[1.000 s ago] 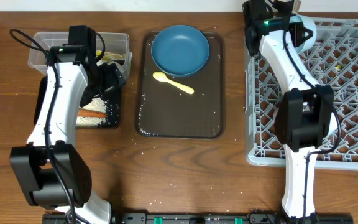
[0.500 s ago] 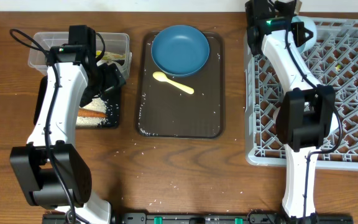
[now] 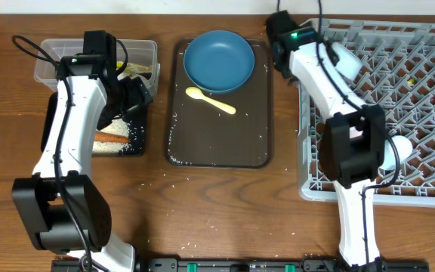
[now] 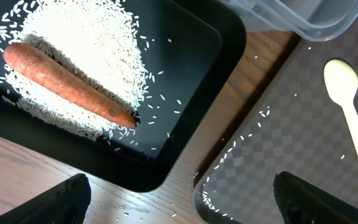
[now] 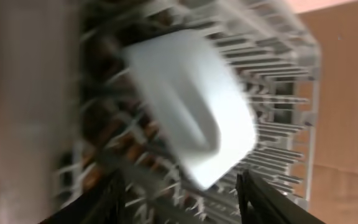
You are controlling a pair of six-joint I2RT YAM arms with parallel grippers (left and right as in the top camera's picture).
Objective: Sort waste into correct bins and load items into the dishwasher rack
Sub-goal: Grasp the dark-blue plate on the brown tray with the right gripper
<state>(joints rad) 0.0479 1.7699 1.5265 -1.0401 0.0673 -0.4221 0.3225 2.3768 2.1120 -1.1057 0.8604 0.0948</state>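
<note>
Next, my right gripper grabs the dark blue bowl by its rim (image 3: 252, 62) on the side nearest the dishwasher rack. The bowl's body stays free to load between the dishwasher rack's wires.
The light blue cup (image 3: 346, 57) lies on its side in the back left corner of the grey dishwasher rack (image 3: 421, 83). In the blurred right wrist view the cup (image 5: 191, 106) sits just beyond my right gripper (image 5: 184, 199), which is open and holds nothing. My left gripper (image 4: 179, 202) hangs open over the wood between the black tray (image 4: 185, 81) and the brown tray. On the black tray an orange carrot stick (image 4: 67, 84) rests on a heap of rice (image 4: 86, 37). The dark blue bowl (image 3: 219, 60) and the pale yellow spoon (image 3: 210, 100) lie on the brown tray.
The clear tub (image 3: 51, 60) behind the black tray holds crumpled paper with a yellow-green wrapper (image 3: 136, 69). Loose rice grains dot the brown serving tray (image 3: 217, 143). A pale round item (image 3: 399, 147) lies in the rack, partly behind my right arm.
My right gripper has opened and let go of the light blue cup in the rack, and the right arm has swung left, away from it. The left arm has not moved.
</note>
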